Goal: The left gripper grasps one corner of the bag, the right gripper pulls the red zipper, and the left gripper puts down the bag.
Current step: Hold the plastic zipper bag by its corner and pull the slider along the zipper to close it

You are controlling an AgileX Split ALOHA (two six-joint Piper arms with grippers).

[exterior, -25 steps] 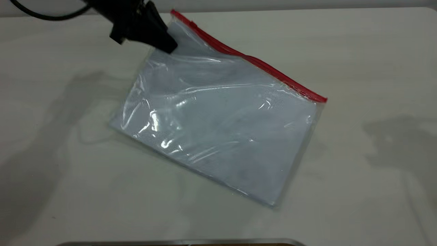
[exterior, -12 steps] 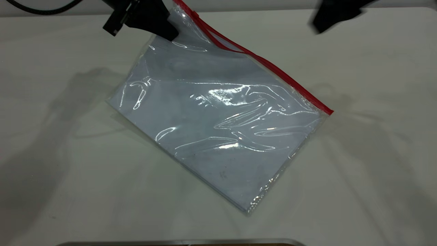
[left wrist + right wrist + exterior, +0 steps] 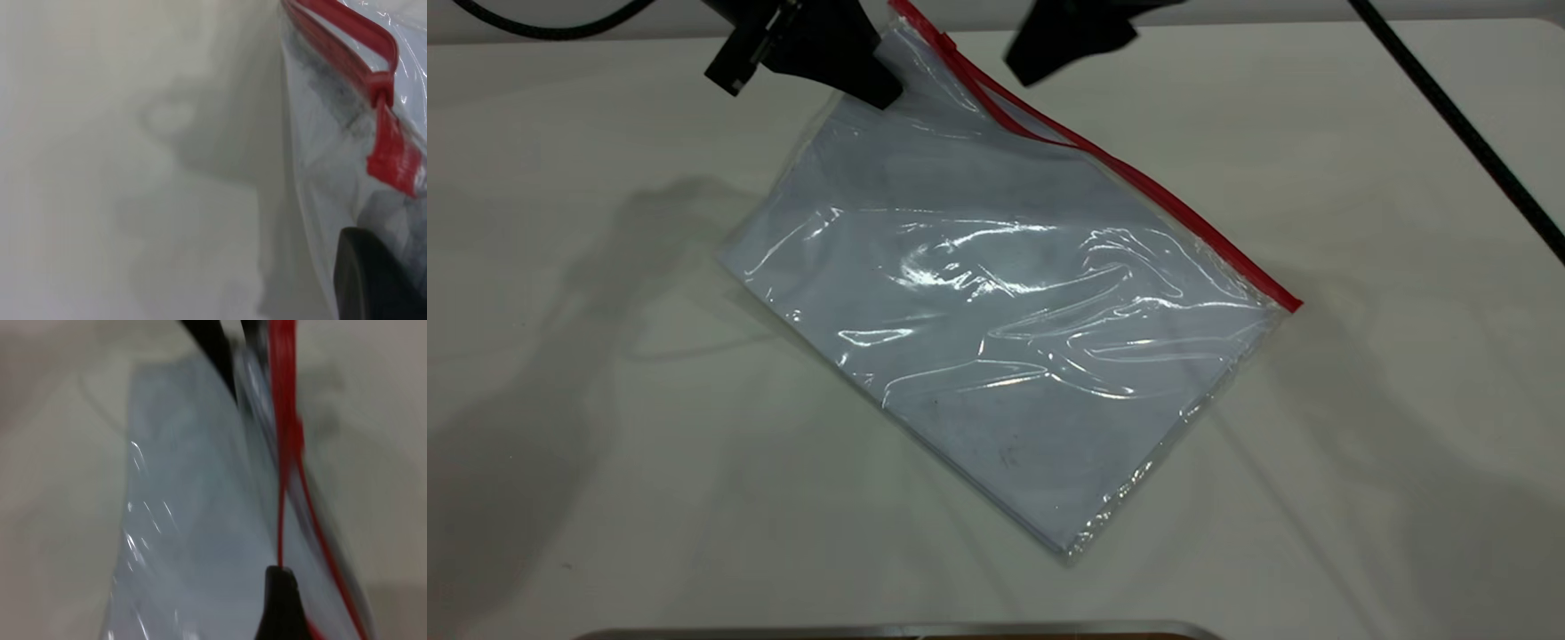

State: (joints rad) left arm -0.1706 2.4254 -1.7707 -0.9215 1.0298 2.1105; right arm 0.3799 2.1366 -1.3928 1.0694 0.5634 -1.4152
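The zipper needs to be pulled shut along the bag's open edge (image 3: pixel 1026 119). My right gripper should next grab the red zipper by its slider (image 3: pixel 946 44) to do that.
The bag (image 3: pixel 1005 302) is a clear pouch with a pale bluish face. It lies slanted on the table with its far corner raised. My left gripper (image 3: pixel 879 92) is shut on that corner; its finger (image 3: pixel 370 280) presses the plastic. The red zipper (image 3: pixel 1138 182) runs along the bag's upper right edge. Its slider (image 3: pixel 381 87) and pull tab (image 3: pixel 395 159) sit close to the held corner. Near the slider the zipper (image 3: pixel 283 420) parts into two strands. My right gripper (image 3: pixel 1040 62) hovers above the table beside the zipper's raised end, a little apart from it.
The white table (image 3: pixel 1387 427) stretches around the bag on all sides. The right arm's black cable (image 3: pixel 1449 116) crosses the far right. A grey metal edge (image 3: pixel 898 631) shows along the near edge.
My right gripper came in from the far right and moved left to the zipper's raised end. My left gripper had lifted the corner, and the bag slid and turned slightly.
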